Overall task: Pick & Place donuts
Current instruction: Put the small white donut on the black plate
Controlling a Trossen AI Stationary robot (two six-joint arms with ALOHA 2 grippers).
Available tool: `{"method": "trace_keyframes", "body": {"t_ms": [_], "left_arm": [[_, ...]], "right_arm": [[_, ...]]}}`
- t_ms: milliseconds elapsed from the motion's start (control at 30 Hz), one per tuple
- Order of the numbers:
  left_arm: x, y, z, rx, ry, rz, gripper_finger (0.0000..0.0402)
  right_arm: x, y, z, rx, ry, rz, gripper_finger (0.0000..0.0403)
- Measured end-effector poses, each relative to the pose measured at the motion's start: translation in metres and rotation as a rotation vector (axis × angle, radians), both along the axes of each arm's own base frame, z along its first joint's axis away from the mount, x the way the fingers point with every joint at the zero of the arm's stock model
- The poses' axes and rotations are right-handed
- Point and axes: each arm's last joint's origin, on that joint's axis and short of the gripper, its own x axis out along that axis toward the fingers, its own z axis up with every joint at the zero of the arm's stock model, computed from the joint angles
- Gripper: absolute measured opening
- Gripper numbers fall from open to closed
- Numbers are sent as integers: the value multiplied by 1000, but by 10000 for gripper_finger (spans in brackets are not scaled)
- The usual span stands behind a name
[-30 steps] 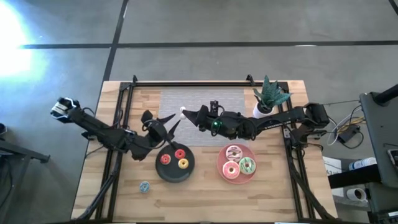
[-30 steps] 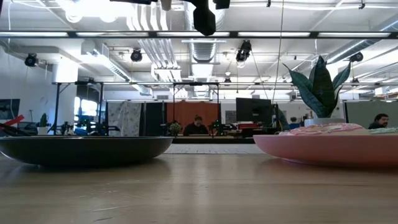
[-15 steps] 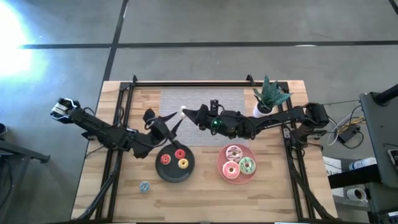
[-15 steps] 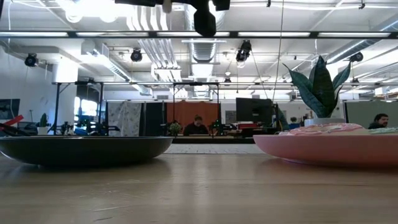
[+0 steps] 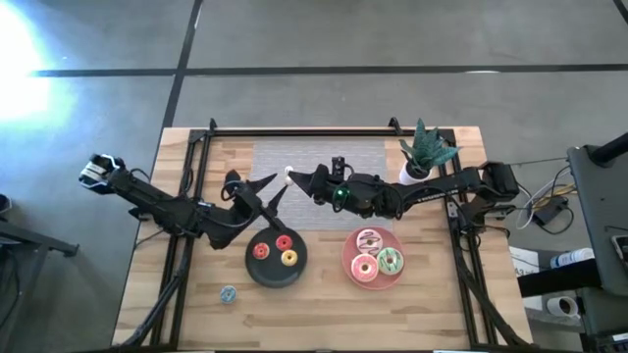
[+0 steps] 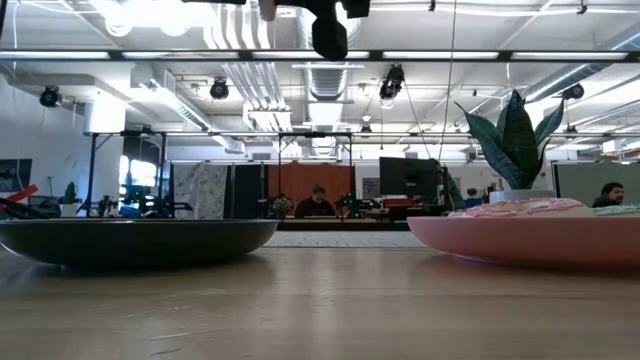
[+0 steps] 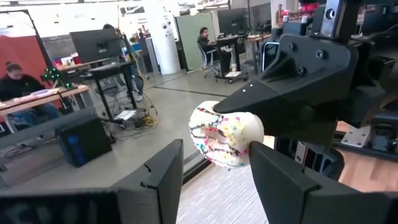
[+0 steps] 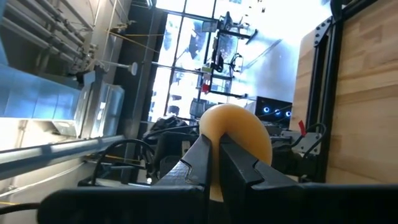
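I need to grab the white-frosted donut by its rim (image 7: 221,163) with my left gripper next, so that I can add it to the rings on the black plate.
My right gripper (image 5: 295,178) hovers above the table's far middle, shut on a white-frosted sprinkled donut (image 7: 224,134) with a tan underside (image 8: 239,127). My left gripper (image 5: 253,186) is open just left of it; in the left wrist view its fingers (image 7: 163,177) stand on either side of that donut, apart from it. The black plate (image 5: 276,273) carries red (image 5: 261,250), orange (image 5: 284,242) and yellow (image 5: 288,258) rings. The pink plate (image 5: 345,257) carries white-pink (image 5: 369,239), pink (image 5: 364,267) and green (image 5: 390,261) donuts. A teal ring (image 5: 228,293) lies flat on the wood. My right gripper pinches the donut's ring (image 8: 231,121) between its two fingers (image 8: 200,155), coming level from the table's right. The donut is lifted clear of the table, standing on edge with its frosted face (image 7: 214,140) toward my left gripper.
A potted plant (image 5: 424,152) stands at the far right of the table. A grey mat (image 5: 319,157) lies under the grippers at the far middle. Black frame rails (image 5: 186,176) run along both sides. Bare wood (image 5: 324,314) stretches along the near edge.
My left gripper has crept a little toward the table's far edge, closer to the held donut, staying open. My right gripper and the donut have kept still.
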Motion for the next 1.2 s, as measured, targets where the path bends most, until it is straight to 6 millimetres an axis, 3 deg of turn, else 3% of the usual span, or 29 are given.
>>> {"method": "trace_keyframes", "body": {"t_ms": [667,1200], "left_arm": [[9,-3,-11,-7,17,-12,159],[17,8,-14,-6,28,-15,159]], "right_arm": [[0,-3,0,-4,2,2,13],[0,-4,0,-8,4,-1,13]]}}
